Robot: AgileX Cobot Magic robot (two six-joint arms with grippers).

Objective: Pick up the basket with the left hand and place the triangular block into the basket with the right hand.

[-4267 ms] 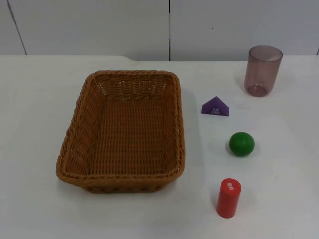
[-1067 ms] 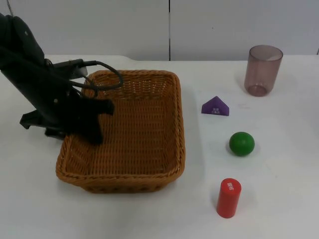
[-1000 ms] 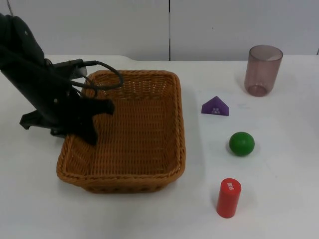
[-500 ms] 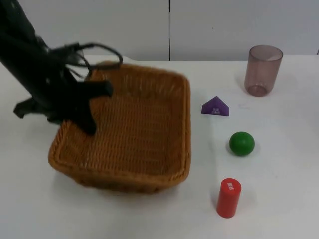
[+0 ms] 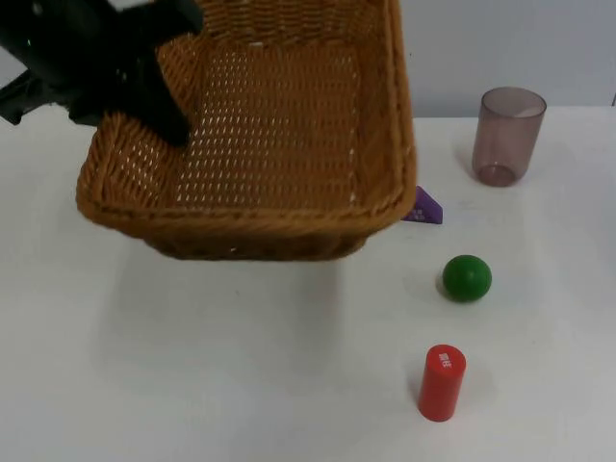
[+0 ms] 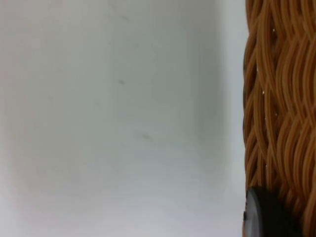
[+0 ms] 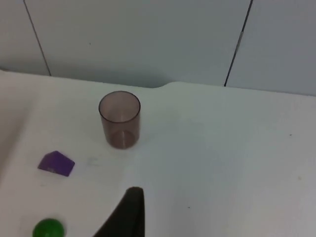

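Observation:
The robot's right gripper next needs to grab the block by its flat sides, so that it can put the purple triangular block into the wicker basket.
My left gripper is shut on the left wall of the brown wicker basket and holds it in the air above the table, tilted. In the left wrist view the basket's weave runs beside a black fingertip. The purple triangular block lies on the table, and the basket's right corner covers part of it. In the right wrist view the block lies well ahead of one black fingertip of the right gripper, which is open with nothing in it and stays back from the objects.
A translucent mauve cup stands at the back right, also in the right wrist view as cup. A green ball and an upright red cylinder stand to the right of the basket. The grey partition wall closes the back.
The left gripper has lifted the basket off the table, up and toward the wall. The basket's corner now covers part of the purple block. The other objects have not moved.

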